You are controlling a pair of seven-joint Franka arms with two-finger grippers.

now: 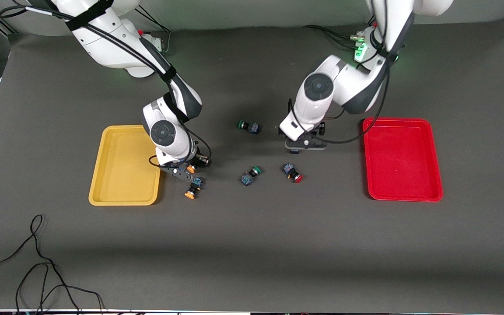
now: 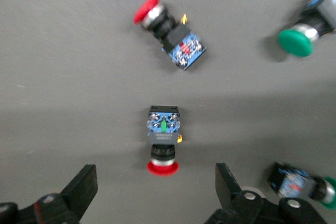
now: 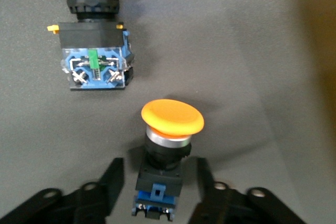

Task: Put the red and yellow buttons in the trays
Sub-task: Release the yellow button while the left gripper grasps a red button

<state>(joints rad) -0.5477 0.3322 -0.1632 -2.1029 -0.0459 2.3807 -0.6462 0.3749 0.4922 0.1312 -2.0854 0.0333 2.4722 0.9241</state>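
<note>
My left gripper grabs the red button by its black neck (image 2: 163, 152) beside the cap next. Then the button goes in the red tray.
My right gripper (image 1: 187, 171) is low beside the yellow tray (image 1: 123, 166). Its open fingers (image 3: 111, 184) straddle the body of a yellow button (image 3: 172, 118) without touching it. The second yellow button (image 1: 193, 188) lies close by, nearer the front camera; its blue body also shows in the right wrist view (image 3: 94, 66). My left gripper (image 1: 303, 146) is open, between the middle of the table and the red tray (image 1: 403, 159). A red button (image 2: 163, 145) lies on the cloth with its cap between that gripper's fingertips (image 2: 84, 184). The other red button (image 1: 292, 173) lies nearer the front camera and also shows in the left wrist view (image 2: 169, 31). Both trays are empty.
Two green-capped buttons lie mid-table, one (image 1: 249, 127) farther from the front camera, one (image 1: 251, 175) beside the loose red button. Both also show in the left wrist view, one (image 2: 295, 41) and the other (image 2: 302, 184). Black cables (image 1: 37, 262) lie at the table's near corner, at the right arm's end.
</note>
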